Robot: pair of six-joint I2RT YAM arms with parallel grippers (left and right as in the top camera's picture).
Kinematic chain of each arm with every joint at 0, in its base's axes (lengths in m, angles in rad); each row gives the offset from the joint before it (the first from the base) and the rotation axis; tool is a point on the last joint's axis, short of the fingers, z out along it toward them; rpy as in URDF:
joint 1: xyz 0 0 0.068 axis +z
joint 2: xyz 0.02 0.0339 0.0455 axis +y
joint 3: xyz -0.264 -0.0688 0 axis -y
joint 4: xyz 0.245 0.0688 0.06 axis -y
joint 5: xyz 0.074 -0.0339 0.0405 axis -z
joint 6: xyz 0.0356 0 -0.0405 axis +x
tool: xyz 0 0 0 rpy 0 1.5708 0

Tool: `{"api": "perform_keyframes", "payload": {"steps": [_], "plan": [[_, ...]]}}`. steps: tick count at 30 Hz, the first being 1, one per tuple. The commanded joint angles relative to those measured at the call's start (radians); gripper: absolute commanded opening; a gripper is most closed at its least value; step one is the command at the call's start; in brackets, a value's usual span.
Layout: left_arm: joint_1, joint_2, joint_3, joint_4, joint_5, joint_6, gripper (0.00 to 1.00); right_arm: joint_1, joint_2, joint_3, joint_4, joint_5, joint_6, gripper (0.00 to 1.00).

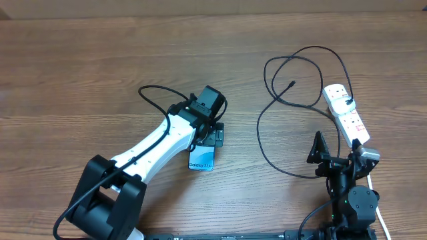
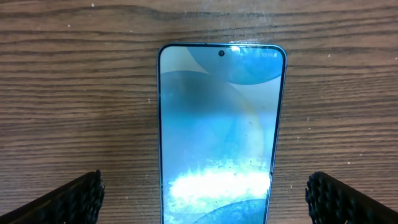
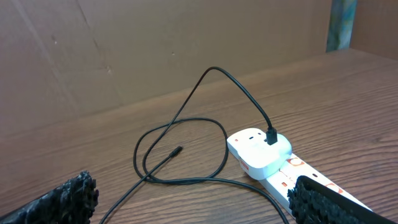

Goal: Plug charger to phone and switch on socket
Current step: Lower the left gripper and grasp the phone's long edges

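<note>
My left gripper should hold the phone by its long side edges. The phone's ends will then stay free, so I can hand it over to my right gripper.
The phone (image 2: 221, 124) lies flat on the wooden table, screen up and lit blue; in the overhead view only its lower end (image 1: 201, 161) with "Galaxy S24" shows below my left gripper (image 1: 208, 137). That gripper (image 2: 205, 202) is open, with one finger on each side of the phone, not touching it. The charger cable (image 1: 267, 127) lies in loops at the right, its free tip (image 3: 177, 150) bare on the table. Its other end enters a white adapter (image 3: 258, 149) on the socket strip (image 1: 350, 117). My right gripper (image 3: 193, 202) is open and empty, near the strip's near end.
The strip's white cord (image 1: 373, 183) runs down past the right arm's base. The cable's long loop (image 1: 293, 172) passes just left of the right gripper (image 1: 340, 157). A brown wall (image 3: 124, 56) stands behind the table.
</note>
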Motion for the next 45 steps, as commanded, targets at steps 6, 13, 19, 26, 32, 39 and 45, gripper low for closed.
{"api": "perform_keyframes", "payload": {"steps": [6,13,19,26,32,39,45], "plan": [[-0.008,0.069,0.02,0.013,-0.002,0.018,1.0,0.005,-0.006,-0.005,0.005,-0.003,-0.002,1.0],[-0.008,0.116,0.02,0.014,0.033,0.024,1.0,0.005,-0.006,-0.005,0.005,-0.004,-0.002,1.0],[-0.008,0.116,0.018,0.013,0.032,0.026,1.0,0.005,-0.006,-0.005,0.005,-0.004,-0.002,1.0],[-0.008,0.117,0.011,0.016,0.033,0.043,1.0,0.005,-0.006,-0.005,0.005,-0.004,-0.002,1.0],[-0.008,0.141,0.01,0.019,0.041,0.043,1.0,0.005,-0.006,-0.005,0.005,-0.003,-0.002,1.0],[-0.008,0.196,0.01,0.018,0.098,0.042,1.0,0.005,-0.006,-0.005,0.005,-0.004,-0.002,1.0],[-0.008,0.214,0.01,-0.003,0.126,0.039,0.9,0.005,-0.006,-0.005,0.005,-0.004,-0.002,1.0]]}}
